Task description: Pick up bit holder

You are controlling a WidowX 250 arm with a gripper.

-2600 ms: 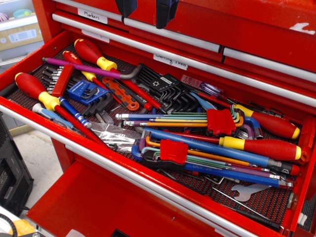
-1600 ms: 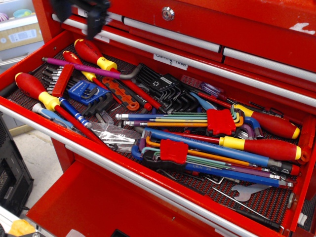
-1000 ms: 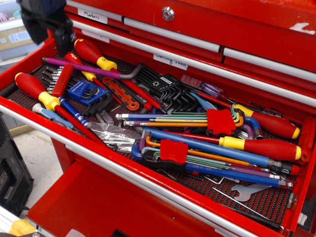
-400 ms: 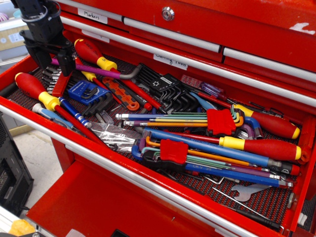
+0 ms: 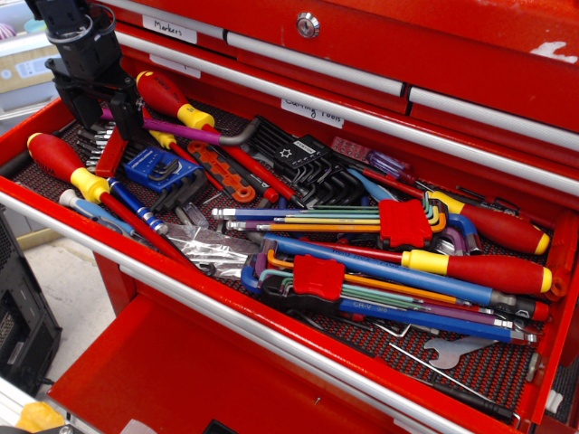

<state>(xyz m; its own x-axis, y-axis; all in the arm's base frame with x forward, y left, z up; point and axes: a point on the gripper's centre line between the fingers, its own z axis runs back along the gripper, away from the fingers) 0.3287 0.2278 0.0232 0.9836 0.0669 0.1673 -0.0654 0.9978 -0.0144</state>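
I need to pick up the bit holder next, grabbing its upper end (image 5: pixel 116 137) with my gripper.
The bit holder (image 5: pixel 109 159) is a narrow red bar with short dark bits along its left side. It lies at the far left of the open red drawer (image 5: pixel 226 318), between a red-and-yellow screwdriver (image 5: pixel 63 163) and a blue hex-key block (image 5: pixel 152 168). My black gripper (image 5: pixel 110 127) hangs directly over the holder's upper end. It is open, with one finger on each side of the bar, low in the drawer. The fingers hide the holder's top end. I cannot tell whether the fingers touch it.
Another red-and-yellow screwdriver (image 5: pixel 172 98) and a purple hex key (image 5: pixel 181 132) lie just right of the gripper. Red clips with rainbow hex keys (image 5: pixel 403 222) fill the middle of the drawer. The drawer's left wall (image 5: pixel 36 116) is close by.
The gripper came in from the upper middle, moved left and came down into the drawer's left end. It now straddles the bit holder, slightly lower and further right than a moment ago.
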